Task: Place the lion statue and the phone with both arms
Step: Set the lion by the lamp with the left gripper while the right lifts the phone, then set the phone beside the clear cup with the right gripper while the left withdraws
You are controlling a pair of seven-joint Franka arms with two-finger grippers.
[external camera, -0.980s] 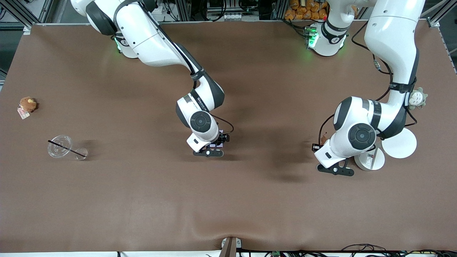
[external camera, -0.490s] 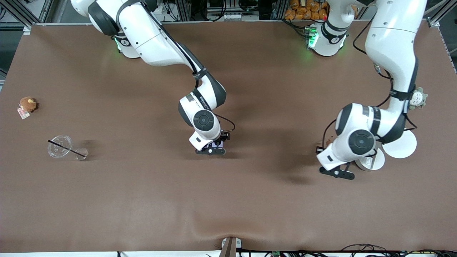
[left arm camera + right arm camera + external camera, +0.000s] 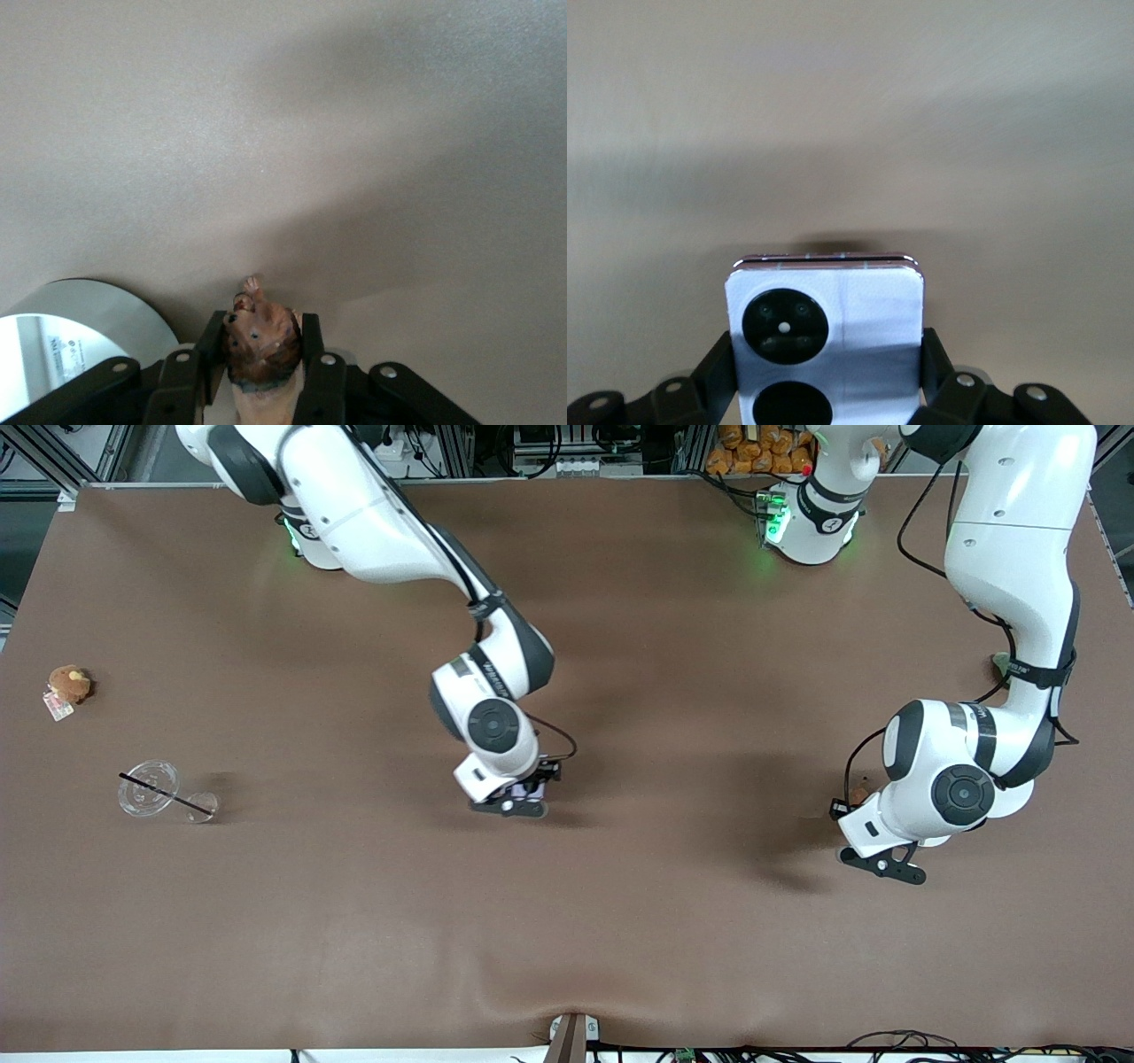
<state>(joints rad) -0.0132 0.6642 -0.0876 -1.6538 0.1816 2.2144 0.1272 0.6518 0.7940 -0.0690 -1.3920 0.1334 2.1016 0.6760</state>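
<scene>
The lion statue (image 3: 259,343) is low over the shadowed table and would end on the tabletop, so my left gripper should open.
My left gripper (image 3: 847,804) is shut on the lion statue (image 3: 858,792), a tiny reddish-brown figurine, and holds it just above the table near the left arm's end. In the left wrist view the lion statue (image 3: 259,343) sits between the black fingers (image 3: 312,341). My right gripper (image 3: 530,788) is shut on the phone (image 3: 523,787) low over the middle of the table. In the right wrist view the pale lavender phone (image 3: 859,310) shows two black camera circles, gripped on both side edges.
A white disc (image 3: 71,336) lies on the table beside the left gripper. A round brown plush with a tag (image 3: 69,684) and a clear cup with a black straw (image 3: 151,788) lie at the right arm's end. A grey-green plush (image 3: 999,661) peeks from under the left arm.
The left arm has carried the lion statue toward its own end of the table and toward the front camera. The right gripper with the phone has shifted slightly and stays low.
</scene>
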